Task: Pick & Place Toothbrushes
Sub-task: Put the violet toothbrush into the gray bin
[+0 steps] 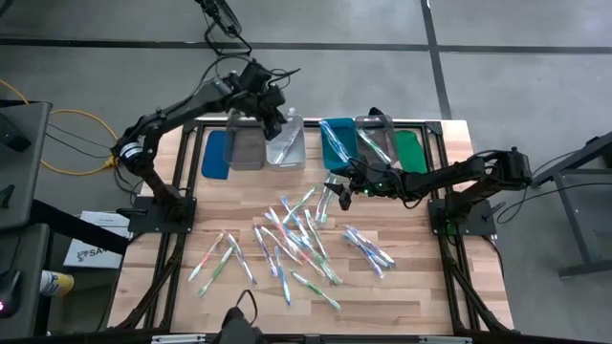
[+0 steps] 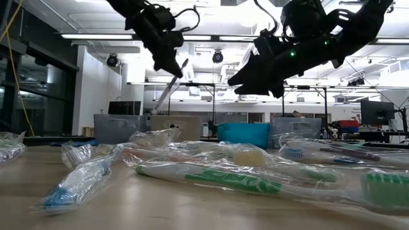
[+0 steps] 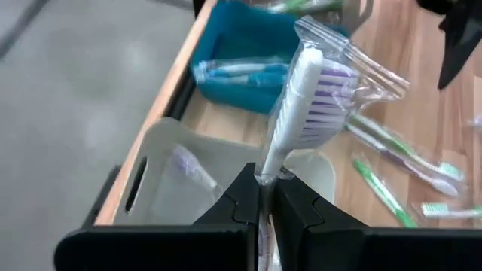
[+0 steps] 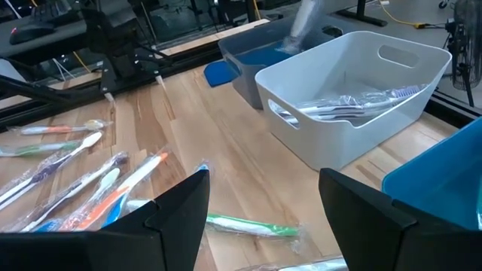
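Note:
The toothbrush's bristle head (image 3: pixel 320 98) sticks out past the rim of the white bin. My left gripper should keep holding the toothbrush and lower it about 8 cm first, then let go of it into the white bin (image 3: pixel 167 181).
My left gripper (image 1: pixel 271 117) hangs high over the grey bin (image 1: pixel 246 145) and the white bin (image 1: pixel 286 143) at the table's far edge. It is shut on a wrapped toothbrush with purple bristles (image 3: pixel 305 94). Many wrapped toothbrushes (image 1: pixel 298 239) lie flat, scattered over the middle of the wooden table. The white bin (image 4: pixel 354 98) holds a few of them. My right gripper (image 1: pixel 336 189) stands open near the teal bin (image 1: pixel 337 143), above the table, with nothing between its fingers (image 4: pixel 181 203). My left gripper pinches the toothbrush's pale handle (image 3: pixel 267 172) between its two fingers, through the clear wrapper. The bristle end sticks out beyond the fingertips. The fingers slant down from above. The toothbrush (image 2: pixel 167 89) hangs slanting below them, lifted clear of bins and table.
Along the far edge stand a blue lid (image 1: pixel 217 155), the grey, white and teal bins, a clear bin (image 1: pixel 375 139) and a green lid (image 1: pixel 411 151). Loose toothbrushes lie under and in front of my right gripper. Bare wood shows at the table's near right.

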Tool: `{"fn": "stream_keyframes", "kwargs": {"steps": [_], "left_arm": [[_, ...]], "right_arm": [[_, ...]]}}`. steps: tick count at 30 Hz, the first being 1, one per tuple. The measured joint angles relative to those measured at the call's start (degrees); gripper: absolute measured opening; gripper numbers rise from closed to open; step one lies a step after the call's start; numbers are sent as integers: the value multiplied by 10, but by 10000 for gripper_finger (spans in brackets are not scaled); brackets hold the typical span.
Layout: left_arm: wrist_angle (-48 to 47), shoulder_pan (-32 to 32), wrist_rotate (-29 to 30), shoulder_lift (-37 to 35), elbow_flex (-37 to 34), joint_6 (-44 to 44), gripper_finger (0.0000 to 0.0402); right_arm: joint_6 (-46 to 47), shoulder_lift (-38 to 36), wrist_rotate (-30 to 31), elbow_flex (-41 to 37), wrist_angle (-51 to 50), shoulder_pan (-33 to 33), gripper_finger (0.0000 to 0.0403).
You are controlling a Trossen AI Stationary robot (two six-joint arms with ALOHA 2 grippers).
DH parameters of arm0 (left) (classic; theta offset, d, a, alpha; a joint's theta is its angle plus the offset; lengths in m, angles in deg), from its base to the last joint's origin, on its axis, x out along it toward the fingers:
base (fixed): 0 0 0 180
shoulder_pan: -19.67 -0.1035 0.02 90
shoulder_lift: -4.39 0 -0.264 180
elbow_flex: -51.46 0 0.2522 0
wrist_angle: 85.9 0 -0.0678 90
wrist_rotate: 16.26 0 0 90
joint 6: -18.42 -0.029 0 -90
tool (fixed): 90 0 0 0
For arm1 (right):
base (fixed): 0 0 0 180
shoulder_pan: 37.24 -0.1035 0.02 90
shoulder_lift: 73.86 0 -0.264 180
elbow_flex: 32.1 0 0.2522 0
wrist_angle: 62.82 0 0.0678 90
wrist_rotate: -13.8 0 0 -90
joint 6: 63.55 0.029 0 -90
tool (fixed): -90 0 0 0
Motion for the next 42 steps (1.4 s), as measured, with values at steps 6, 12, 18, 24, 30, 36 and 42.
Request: {"fn": "stream_keyframes", "kwargs": {"steps": [6, 12, 18, 24, 30, 36, 42], "left_arm": [[-118, -2, 14, 66, 113, -13, 9], [-180, -2, 18, 128, 167, 7, 9], [-176, -3, 9, 165, 171, 68, 10], [-149, -3, -38, 179, 170, 124, 18], [-105, -2, -66, 177, 171, 169, 10], [-86, -3, -62, 191, 170, 205, 10], [-46, -3, -76, 192, 170, 230, 10]], "right_arm": [[14, 0, 0, 0, -1, 0, 245], [34, 0, 0, 0, -4, 0, 245], [40, 0, 0, 0, -7, 0, 245], [45, 0, 0, 0, -13, 0, 245], [48, 0, 0, 0, -28, 0, 245], [48, 0, 0, 0, -47, 0, 245], [43, 0, 0, 0, -58, 0, 245]]}}
